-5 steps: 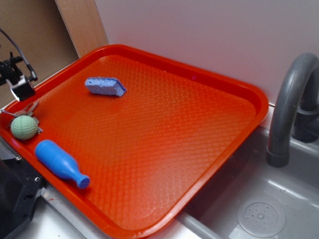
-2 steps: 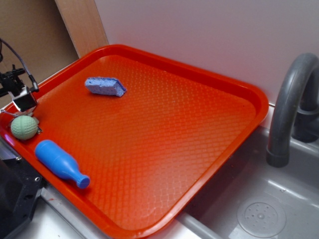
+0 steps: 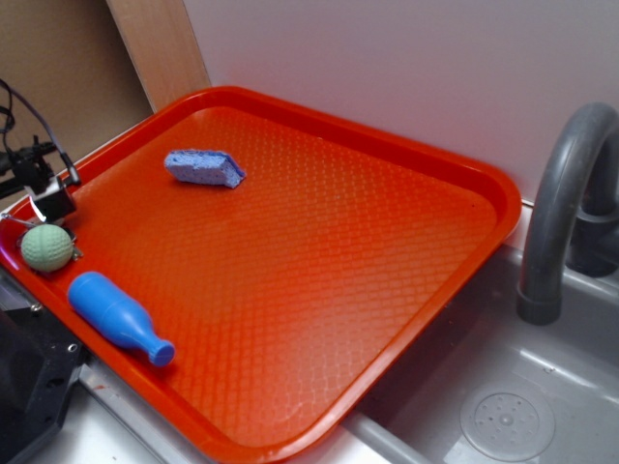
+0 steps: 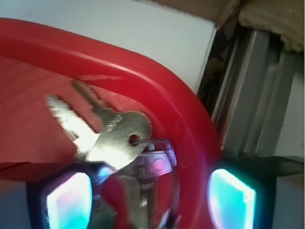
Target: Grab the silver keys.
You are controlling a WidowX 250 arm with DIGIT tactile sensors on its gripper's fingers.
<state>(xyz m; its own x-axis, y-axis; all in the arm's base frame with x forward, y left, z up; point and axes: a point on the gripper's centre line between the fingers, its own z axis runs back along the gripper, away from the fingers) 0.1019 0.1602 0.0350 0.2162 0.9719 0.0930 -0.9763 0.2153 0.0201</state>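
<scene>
The silver keys need to be picked up from the red tray, so my gripper should next grab the keys by their wire ring point(image 4: 175, 191).
The silver keys point(image 4: 119, 138) lie in the near-left corner of the red tray point(image 4: 181, 105), fanned out on a wire ring. In the wrist view they fill the space between the two glowing fingertips point(image 4: 69, 200), with one key running down toward the camera. My gripper point(image 4: 150, 200) is open, its pads on either side of the bunch and not pressing on it. From the exterior view my gripper point(image 3: 53, 206) sits low at the tray's left rim and hides most of the keys. A pale green ball point(image 3: 46, 246) rests just in front of it.
A blue plastic bottle point(image 3: 116, 317) lies on the red tray point(image 3: 319, 261) near its front-left rim. A blue sponge point(image 3: 203, 167) sits toward the back. A grey sink with a faucet point(image 3: 556, 213) is on the right. The tray rim curves close around the keys.
My gripper has come down and slightly right onto the tray corner. It now covers the keys that showed beside the green ball a second ago.
</scene>
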